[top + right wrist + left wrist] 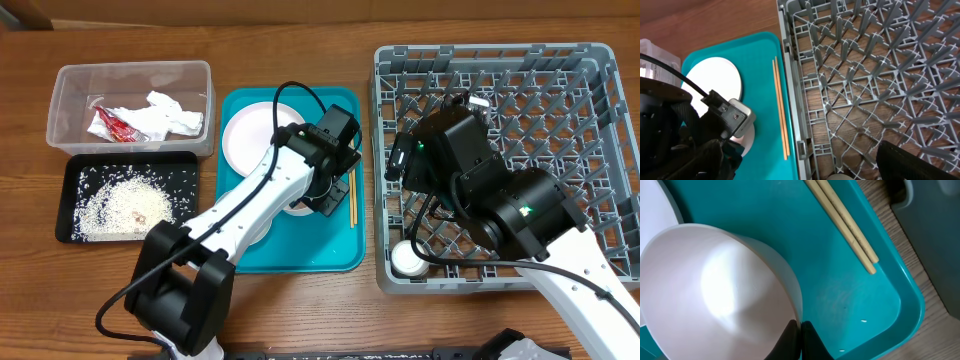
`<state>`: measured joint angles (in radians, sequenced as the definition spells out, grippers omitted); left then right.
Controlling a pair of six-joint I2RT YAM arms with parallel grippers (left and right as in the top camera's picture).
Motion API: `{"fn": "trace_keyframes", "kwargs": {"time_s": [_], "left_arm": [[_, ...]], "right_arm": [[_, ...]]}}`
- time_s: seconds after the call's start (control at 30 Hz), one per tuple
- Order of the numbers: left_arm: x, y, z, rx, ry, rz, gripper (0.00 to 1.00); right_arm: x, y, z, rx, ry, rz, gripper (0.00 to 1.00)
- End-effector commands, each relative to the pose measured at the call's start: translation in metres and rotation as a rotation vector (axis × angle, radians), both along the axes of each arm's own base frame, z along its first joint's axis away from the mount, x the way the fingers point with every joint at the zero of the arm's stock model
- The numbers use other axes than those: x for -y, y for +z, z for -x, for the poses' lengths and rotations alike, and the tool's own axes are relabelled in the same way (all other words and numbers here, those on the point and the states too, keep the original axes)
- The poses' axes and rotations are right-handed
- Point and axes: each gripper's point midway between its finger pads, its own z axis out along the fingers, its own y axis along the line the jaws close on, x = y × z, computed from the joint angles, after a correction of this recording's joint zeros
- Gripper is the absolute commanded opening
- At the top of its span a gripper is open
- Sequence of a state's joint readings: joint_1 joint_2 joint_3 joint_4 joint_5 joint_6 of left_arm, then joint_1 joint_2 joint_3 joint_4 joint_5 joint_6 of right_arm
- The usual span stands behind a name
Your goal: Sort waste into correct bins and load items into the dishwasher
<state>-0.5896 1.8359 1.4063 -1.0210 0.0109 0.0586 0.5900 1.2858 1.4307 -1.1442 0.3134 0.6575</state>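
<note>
I will next load the white bowl (715, 290) tipped on edge into the rack, so I will grip it with my right gripper by its chopstick-side rim (773, 270).
My left gripper (800, 332) is shut on the rim of a white bowl (715, 290) on the teal tray (840, 295); it shows in the overhead view (322, 192) too. The wooden chopsticks (845, 225) (353, 195) lie at the tray's right edge. A white plate (248, 135) (715, 80) lies at the tray's back. My right gripper (400, 160) hangs open and empty over the left side of the grey dish rack (560, 80) (865, 75). A small white cup (408, 260) stands in the rack's front left corner. The clear tub (70, 90) holds the red-and-white wrapper (115, 125) and napkin (175, 115). The black tray (75, 170) holds rice (125, 205).
A few loose rice grains (863, 321) lie on the teal tray near its front right corner. The rack's left wall (790, 100) runs close beside the chopsticks (781, 110). The left arm (250, 215) reaches across the teal tray.
</note>
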Motion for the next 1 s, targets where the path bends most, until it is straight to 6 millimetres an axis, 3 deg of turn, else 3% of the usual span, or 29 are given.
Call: {"fn": "trace_keyframes", "kwargs": {"time_s": [0.0, 0.03, 0.1, 0.17, 0.3, 0.47, 0.63, 0.77, 0.9, 0.97], "left_arm": [[0.006, -0.002, -0.001, -0.003, -0.02, 0.007, 0.12], [0.006, -0.002, -0.001, -0.002, -0.02, 0.008, 0.15], [0.006, -0.002, -0.003, 0.002, -0.014, 0.014, 0.31], [0.007, 0.003, -0.007, 0.007, -0.001, 0.028, 0.38], [0.003, 0.027, -0.024, 0.03, 0.077, 0.059, 0.4], [-0.038, 0.078, -0.07, 0.081, 0.277, 0.156, 0.39], [-0.107, 0.134, -0.105, 0.15, 0.475, 0.241, 0.39], [-0.152, 0.171, -0.12, 0.235, 0.576, 0.271, 0.44], [-0.174, 0.182, -0.127, 0.274, 0.625, 0.29, 0.52], [-0.18, 0.182, -0.128, 0.274, 0.639, 0.288, 0.53]], "right_arm": [[-0.004, 0.01, -0.003, 0.028, 0.007, -0.017, 1.0], [-0.004, 0.011, -0.003, 0.03, 0.007, -0.018, 1.0], [-0.004, 0.011, -0.004, 0.03, 0.007, -0.019, 1.0], [-0.004, 0.01, -0.004, 0.03, 0.007, -0.019, 1.0], [-0.005, 0.007, -0.005, 0.021, 0.007, -0.014, 1.0], [-0.038, -0.012, -0.015, -0.047, 0.081, -0.093, 1.0], [-0.094, -0.053, -0.029, -0.181, 0.232, -0.206, 0.94], [-0.118, -0.099, -0.033, -0.315, 0.277, -0.234, 0.92], [-0.132, -0.156, -0.028, -0.463, 0.288, -0.193, 0.89], [-0.139, -0.173, -0.025, -0.493, 0.301, -0.173, 0.88]]}}
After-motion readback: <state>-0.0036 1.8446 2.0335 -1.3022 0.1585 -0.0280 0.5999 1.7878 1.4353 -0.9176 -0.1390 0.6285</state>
